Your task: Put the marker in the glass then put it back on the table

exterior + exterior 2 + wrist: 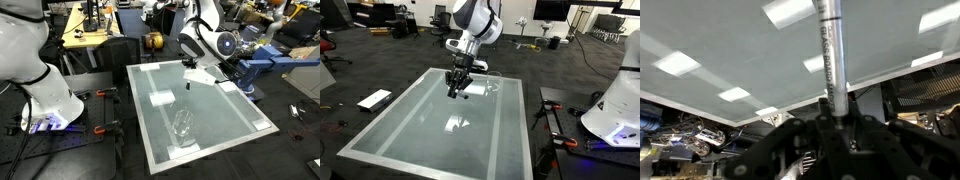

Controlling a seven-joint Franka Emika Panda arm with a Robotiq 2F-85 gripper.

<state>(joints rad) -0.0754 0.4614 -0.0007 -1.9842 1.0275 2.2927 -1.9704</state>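
Observation:
My gripper keeps holding the marker for now, since its dark tip hangs above the flat table and if I opened now, the marker would drop through open air. I should lower my gripper about 7 cm first, then let go of the marker.
In the wrist view the marker (830,50) is a thin grey-looking barrel that sticks out from between the jaws, which are shut on it. In an exterior view my gripper (189,78) hangs over the far side of the table (230,120), and the marker's dark tip (187,85) pokes out below it. The clear glass (183,125) stands upright on the table nearer the front, well apart from the gripper. In an exterior view the gripper (456,90) hovers above the table (420,130); there the glass stands well in front of it.
White reflections of lights lie on the tabletop. A second white robot base (45,95) (615,110) stands beside the table. A blue machine (262,62) sits past the far corner. A wooden workbench (90,30) is behind. A flat white board (375,99) lies on the floor.

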